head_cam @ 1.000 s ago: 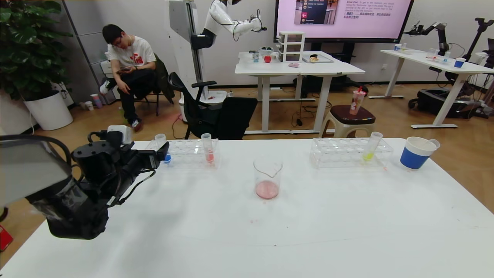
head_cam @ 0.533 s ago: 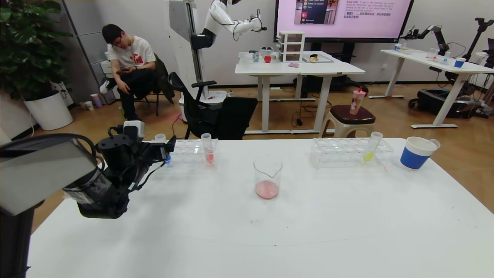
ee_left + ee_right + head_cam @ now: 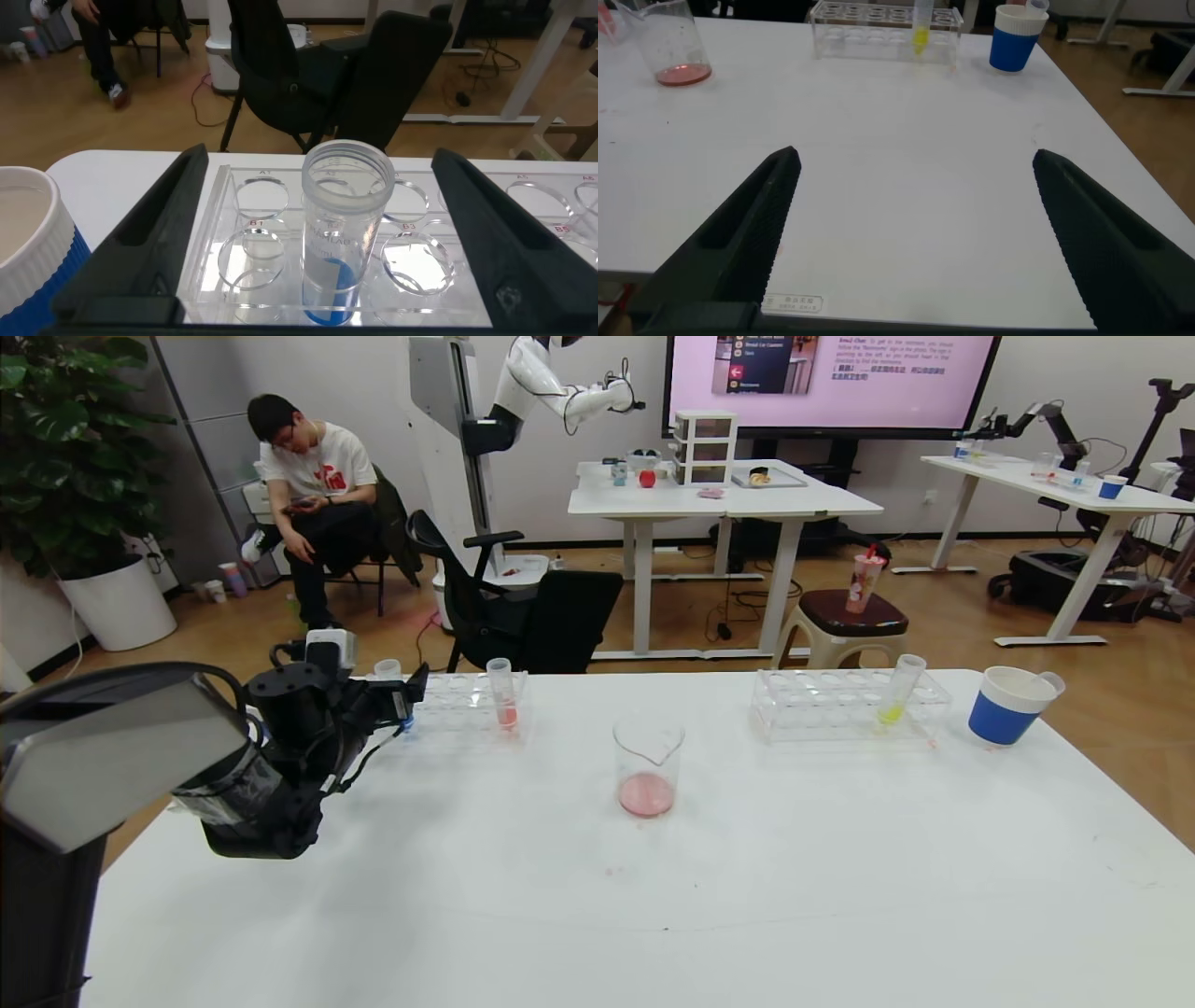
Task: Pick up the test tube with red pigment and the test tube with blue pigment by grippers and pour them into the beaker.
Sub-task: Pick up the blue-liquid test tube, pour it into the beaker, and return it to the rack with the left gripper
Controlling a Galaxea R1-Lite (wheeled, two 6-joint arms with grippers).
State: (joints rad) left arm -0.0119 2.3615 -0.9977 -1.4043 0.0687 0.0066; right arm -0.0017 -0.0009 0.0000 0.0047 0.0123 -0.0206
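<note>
I should next grab the tube's bare upper side (image 3: pixel 344 219) with my left gripper, since the clear rack (image 3: pixel 252 271) surrounds everything lower down. Then I can pour from the test tube with blue pigment.
The test tube with blue pigment (image 3: pixel 341 233) stands upright in a clear rack (image 3: pixel 467 705) at the table's far left; only its rim (image 3: pixel 387 667) shows in the head view. My left gripper (image 3: pixel 320 154) is open, one finger on each side of that tube with a gap on both sides. The test tube with red pigment (image 3: pixel 502 695) stands in the same rack, further right. The beaker (image 3: pixel 647 765) sits mid-table with a little pinkish-red liquid. My right gripper (image 3: pixel 915 159) hangs open over bare table near the front edge, out of the head view.
A second clear rack (image 3: pixel 845 705) at the far right holds a yellow-liquid tube (image 3: pixel 899 695), with a blue-and-white cup (image 3: pixel 1008 705) beside it. Another blue-and-white cup (image 3: pixel 28 243) stands close to my left gripper. Chairs and tables stand beyond the far edge.
My left arm has moved forward and down to the rack, bringing its fingers around the blue tube. Nothing else on the table has moved.
</note>
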